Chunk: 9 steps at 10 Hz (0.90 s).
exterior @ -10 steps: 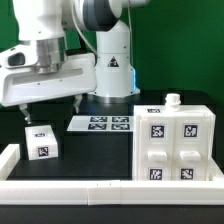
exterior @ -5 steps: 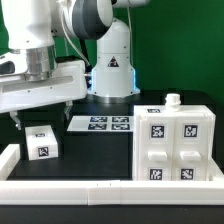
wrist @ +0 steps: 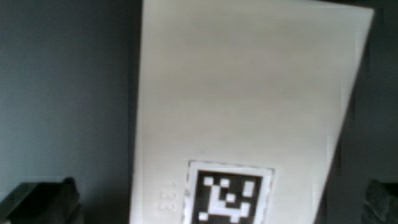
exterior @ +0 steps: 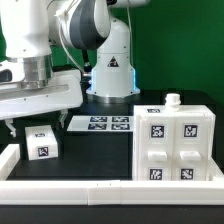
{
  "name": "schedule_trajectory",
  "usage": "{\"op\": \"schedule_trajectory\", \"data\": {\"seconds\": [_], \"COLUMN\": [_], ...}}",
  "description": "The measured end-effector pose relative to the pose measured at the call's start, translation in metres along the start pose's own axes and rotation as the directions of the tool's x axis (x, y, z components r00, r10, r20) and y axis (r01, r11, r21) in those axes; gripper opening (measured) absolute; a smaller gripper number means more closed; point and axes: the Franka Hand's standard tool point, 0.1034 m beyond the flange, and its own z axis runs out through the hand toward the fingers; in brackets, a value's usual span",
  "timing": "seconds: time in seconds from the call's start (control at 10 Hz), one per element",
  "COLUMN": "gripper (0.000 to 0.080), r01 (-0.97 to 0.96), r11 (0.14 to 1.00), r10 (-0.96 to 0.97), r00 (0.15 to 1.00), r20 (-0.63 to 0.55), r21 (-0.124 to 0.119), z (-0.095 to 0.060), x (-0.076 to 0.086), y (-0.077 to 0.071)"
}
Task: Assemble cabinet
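Note:
I need to grab the block's opposite long sides with my gripper next, to fit the small white tagged block (exterior: pixel 42 143) onto the cabinet (exterior: pixel 178 143).
The cabinet (exterior: pixel 178 143) is a large white box with tagged drawer fronts and a small knob on top, at the exterior view's right. A small white tagged drawer block (exterior: pixel 42 143) lies on the black table at the exterior view's left. My gripper (exterior: pixel 35 124) hangs just above this block. In the wrist view the block (wrist: pixel 231 110) fills the picture, with its tag near my gripper (wrist: pixel 205 205). The dark fingers (wrist: pixel 45 203) stand wide on either side of the block with gaps showing. The gripper is open and holds nothing.
The marker board (exterior: pixel 100 124) lies flat behind the middle of the table. A low white border rail (exterior: pixel 100 188) runs along the front edge and up the exterior view's left side. The robot's base (exterior: pixel 112 70) stands at the back.
The arm has moved down and toward the exterior view's left, bringing the gripper over the small drawer block. The block and the cabinet have not moved.

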Motion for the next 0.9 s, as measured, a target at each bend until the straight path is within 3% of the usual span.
{"op": "schedule_trajectory", "data": {"seconds": [0.3,0.6,0.7,0.8,0.9], "gripper": [0.0797,0.0786,0.0613,0.0563,0.0563], "r01": [0.03,0.03,0.031,0.032,0.033], "r11": [0.999,0.999,0.999,0.999,0.999], "r10": [-0.03,-0.03,-0.031,-0.032,-0.033], "r00": [1.0,1.0,1.0,0.999,0.999], "r20": [-0.001,0.0,0.0,0.0,0.0], "r21": [-0.021,-0.02,-0.018,-0.017,-0.015], "z": [0.018,0.021,0.021,0.021,0.021], "x": [-0.009,-0.007,-0.007,-0.006,-0.005], "y": [0.005,0.003,0.002,0.001,0.0]}}
